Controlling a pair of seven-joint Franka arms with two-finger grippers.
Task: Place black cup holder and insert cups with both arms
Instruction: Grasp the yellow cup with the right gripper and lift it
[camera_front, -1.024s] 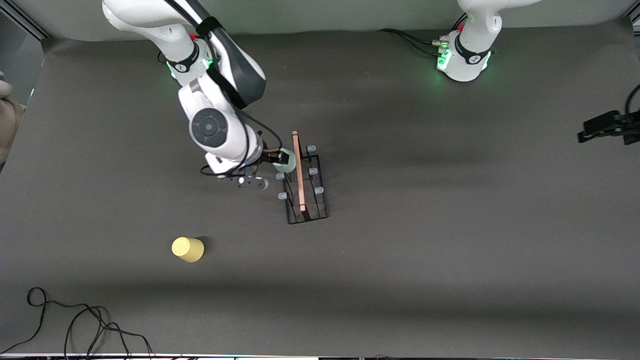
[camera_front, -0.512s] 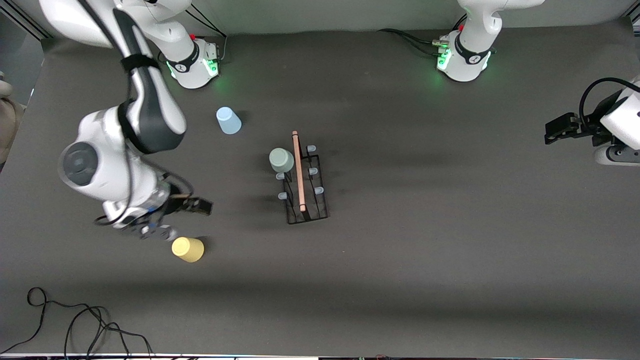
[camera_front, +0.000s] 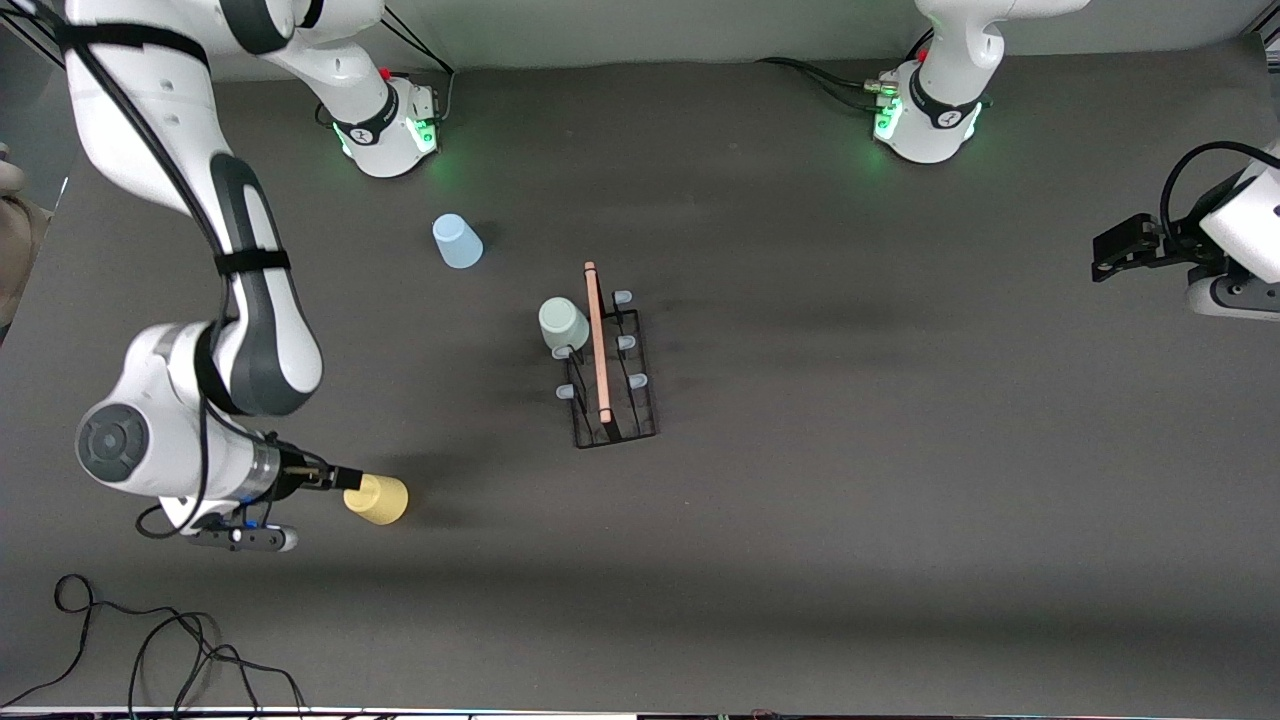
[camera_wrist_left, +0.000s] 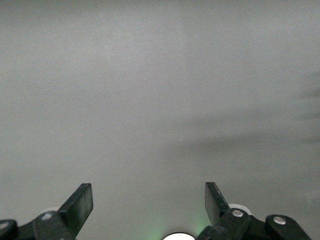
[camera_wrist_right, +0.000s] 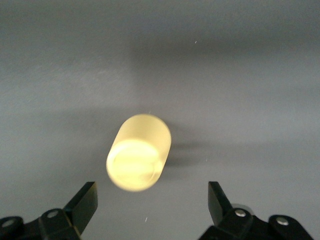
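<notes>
The yellow cup has to slip over a peg of the black cup holder (camera_front: 612, 395), so my right gripper should next grab it by its closed base end (camera_front: 363, 496).
The black cup holder (camera_front: 612, 395) stands mid-table, its wooden rod handle (camera_front: 597, 340) on top. A pale green cup (camera_front: 562, 323) sits over one of its pegs, on the side toward the right arm's end. A light blue cup (camera_front: 456, 241) stands on the table nearer the right arm's base. The yellow cup (camera_front: 377, 499) (camera_wrist_right: 139, 159) rests on the table nearer the front camera. My right gripper (camera_front: 345, 478) (camera_wrist_right: 152, 200) is open right beside the yellow cup, which lies just ahead of the fingertips, not between them. My left gripper (camera_front: 1105, 252) (camera_wrist_left: 149, 200) hangs open and empty over the table's edge at the left arm's end.
A black cable (camera_front: 150, 640) lies coiled on the table's front corner at the right arm's end. The two arm bases (camera_front: 385, 125) (camera_front: 925, 120) glow green along the table's back edge.
My right gripper has left the green cup on the holder's peg and swung down to the yellow cup. The left gripper has shifted slightly at the table's edge.
</notes>
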